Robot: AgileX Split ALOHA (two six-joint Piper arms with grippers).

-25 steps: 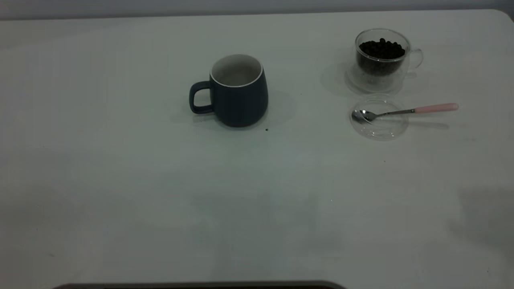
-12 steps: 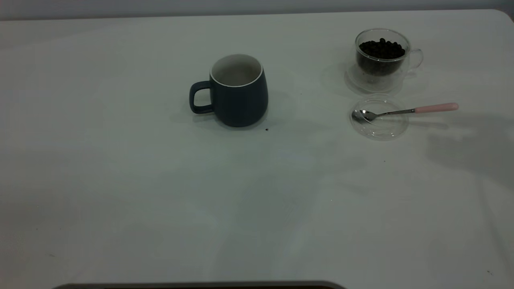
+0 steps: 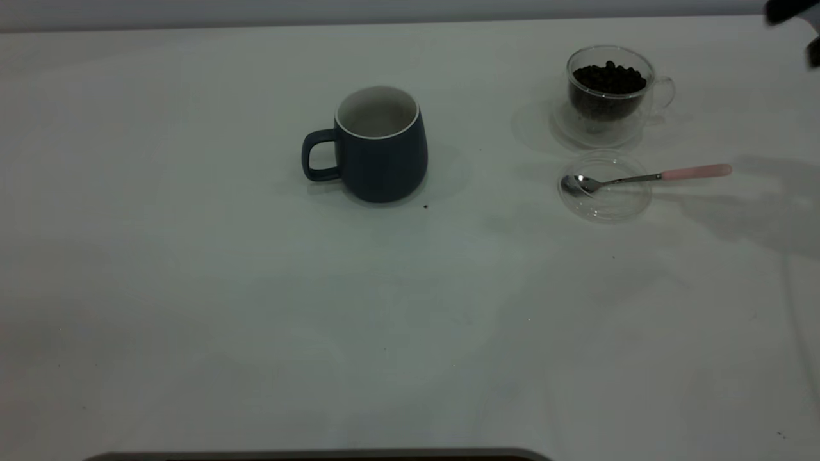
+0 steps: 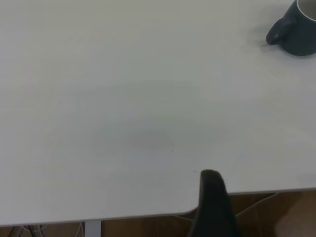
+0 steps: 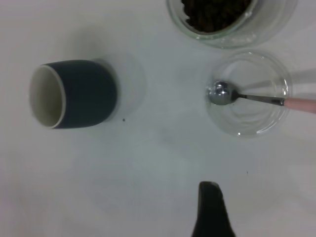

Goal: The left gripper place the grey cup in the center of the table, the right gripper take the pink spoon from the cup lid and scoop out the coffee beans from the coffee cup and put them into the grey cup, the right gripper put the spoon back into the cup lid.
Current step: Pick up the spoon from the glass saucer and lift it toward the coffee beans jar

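Observation:
I will use my right gripper to grab the pink spoon by its pink handle [image 3: 697, 172] next, to scoop coffee beans out of the coffee cup [image 3: 608, 93].
The grey cup [image 3: 381, 150] stands upright and empty near the table's [image 3: 192, 288] middle, its handle toward the left; it also shows in both wrist views [image 4: 296, 32] [image 5: 74, 94]. At the far right the coffee cup [image 3: 608, 93] [image 5: 227, 22] holds coffee beans [image 3: 608, 78] [image 5: 212, 12]. Just in front of it lies the cup lid [image 3: 604, 198] [image 5: 247, 121], with the pink spoon [image 3: 647, 177] [image 5: 247, 97] resting in it, bowl inside and pink handle pointing right. My right gripper [image 3: 791, 9] [image 5: 212, 207] is a dark shape high above the far right corner. My left gripper [image 4: 212, 197] hovers over the table's front edge, far from the cup.
A tiny dark speck [image 3: 425, 207] lies just in front of the grey cup. The right arm's shadow [image 3: 762, 218] falls on the table beside the spoon's handle. Beyond the table's edge [image 4: 148, 217] the left wrist view shows brown floor.
The right arm's shadow has slid across the right side of the table, and a dark part of the right gripper has come into view at the top right corner. Cups, lid and spoon have not moved.

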